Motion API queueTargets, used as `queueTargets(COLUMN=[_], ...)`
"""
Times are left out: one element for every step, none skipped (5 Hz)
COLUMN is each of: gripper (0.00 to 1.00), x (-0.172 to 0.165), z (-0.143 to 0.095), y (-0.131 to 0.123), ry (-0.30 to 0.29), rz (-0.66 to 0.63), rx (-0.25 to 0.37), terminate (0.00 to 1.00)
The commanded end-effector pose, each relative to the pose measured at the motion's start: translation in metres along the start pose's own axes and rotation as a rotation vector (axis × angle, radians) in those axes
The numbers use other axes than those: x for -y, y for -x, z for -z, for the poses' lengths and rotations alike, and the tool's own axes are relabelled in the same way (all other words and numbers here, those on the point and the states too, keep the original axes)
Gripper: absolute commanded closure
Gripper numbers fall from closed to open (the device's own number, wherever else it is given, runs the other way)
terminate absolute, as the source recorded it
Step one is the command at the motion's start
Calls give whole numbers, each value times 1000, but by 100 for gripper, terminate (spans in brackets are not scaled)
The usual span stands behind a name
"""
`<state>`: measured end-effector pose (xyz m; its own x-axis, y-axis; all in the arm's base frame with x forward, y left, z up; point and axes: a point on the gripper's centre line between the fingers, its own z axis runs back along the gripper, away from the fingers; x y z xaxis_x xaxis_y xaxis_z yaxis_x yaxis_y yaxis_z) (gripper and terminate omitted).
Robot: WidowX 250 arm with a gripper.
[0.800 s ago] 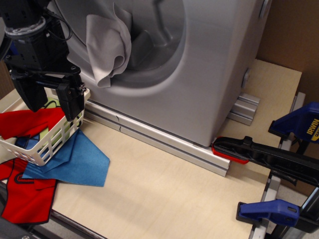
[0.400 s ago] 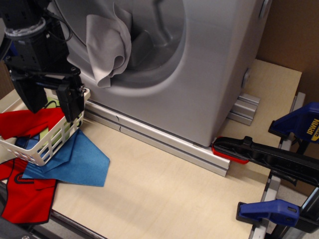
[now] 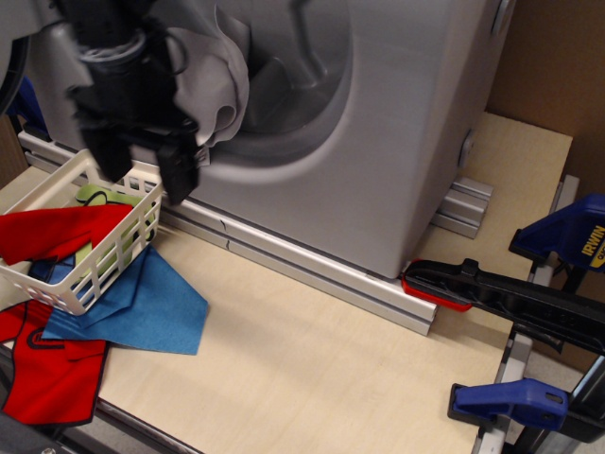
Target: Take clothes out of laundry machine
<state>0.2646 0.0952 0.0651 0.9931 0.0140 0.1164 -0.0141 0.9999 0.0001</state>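
The gripper picks up the light grey cloth by its top (image 3: 210,57) next, to take the laundry out of the machine (image 3: 406,142).
The light grey cloth (image 3: 225,80) hangs out of the round drum opening of the silver-grey laundry machine (image 3: 406,142), draped over the opening's lower left rim. My gripper (image 3: 146,180) is blurred with motion. It points down with its two black fingers apart and nothing between them. It stands just left of and in front of the cloth's hanging end, above the right end of the white lattice basket (image 3: 71,295). The arm covers the cloth's left part.
A red garment (image 3: 47,235) lies over the basket and onto the table at the left. A blue cloth (image 3: 156,305) lies under the basket's right end. Black and blue clamps (image 3: 515,301) stand at the right edge. Light wooden tabletop (image 3: 312,369) fills the front.
My gripper has moved right and back, from over the basket's right end to in front of the hanging cloth. The cloth, the basket and the other cloths have not moved.
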Motion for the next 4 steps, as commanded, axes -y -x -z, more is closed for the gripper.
queueTargets(gripper=[0,0,0,0], x=[-19,-21,-17,-15], z=[-32,-39,-37,-21], y=[-69,-96,-121,-138], ry=[-113,-68,-32,-51], rz=[7,3,-21,-41], rx=[170,261,305,238], terminate=[0,0,0,0])
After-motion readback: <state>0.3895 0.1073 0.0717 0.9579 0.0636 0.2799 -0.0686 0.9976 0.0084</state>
